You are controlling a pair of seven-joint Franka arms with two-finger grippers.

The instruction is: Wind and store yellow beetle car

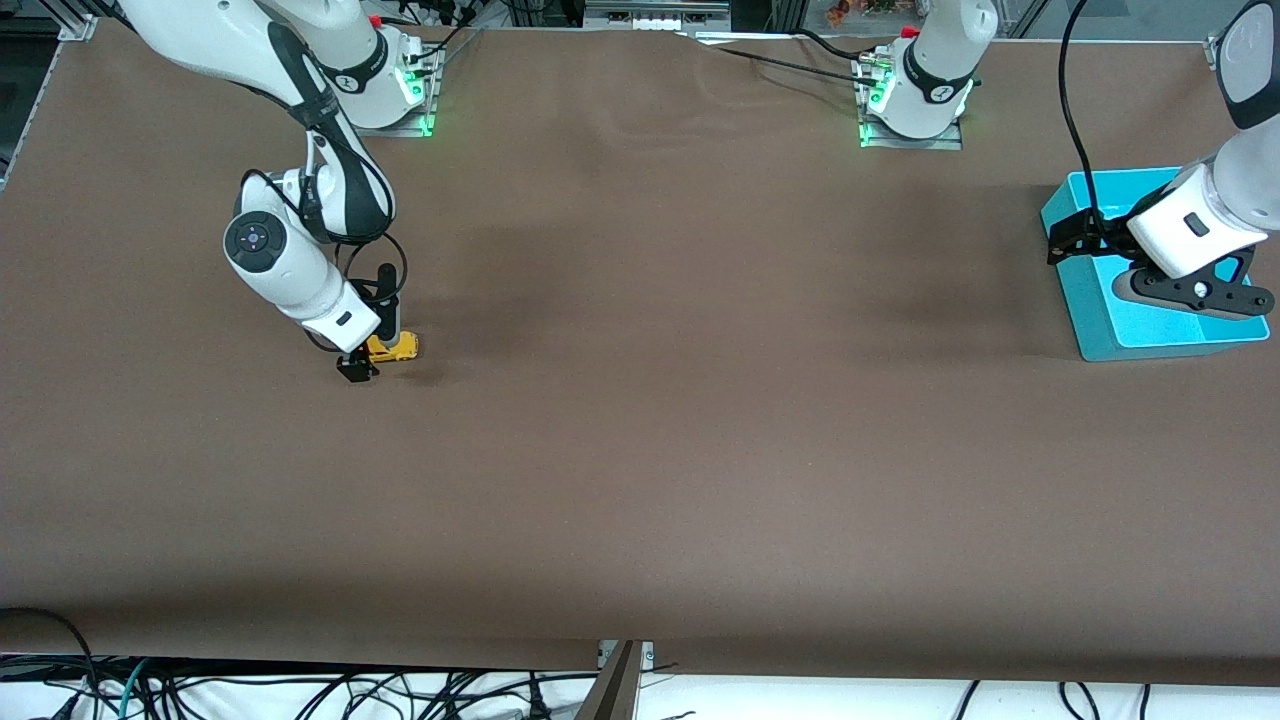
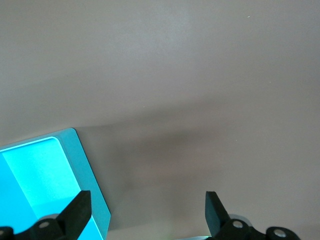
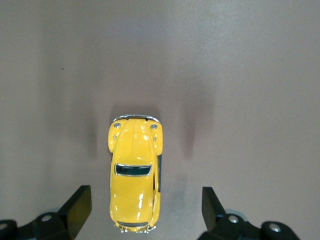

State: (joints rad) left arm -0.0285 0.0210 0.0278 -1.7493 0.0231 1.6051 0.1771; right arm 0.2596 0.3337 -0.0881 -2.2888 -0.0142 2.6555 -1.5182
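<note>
The yellow beetle car [image 1: 398,347] needs to be wound and stored in the teal bin [image 1: 1100,315], so my right gripper needs to grab it by its two long sides next.
The yellow beetle car [image 1: 398,347] stands on the brown table toward the right arm's end. My right gripper [image 1: 372,348] is down at the car and open. In the right wrist view the car [image 3: 134,175] lies lengthwise between the two spread fingers, and neither finger touches it; my right gripper [image 3: 144,201] is empty. My left gripper [image 1: 1195,292] hangs open and empty over the teal bin [image 1: 1100,315] at the left arm's end. The left wrist view shows my left gripper [image 2: 148,204] over the bin's corner [image 2: 80,165] and bare table.
The teal bin is open-topped and nothing shows inside it. The brown table cloth [image 1: 700,420] spreads wide between the car and the bin. Cables lie below the table's front edge [image 1: 300,690].
</note>
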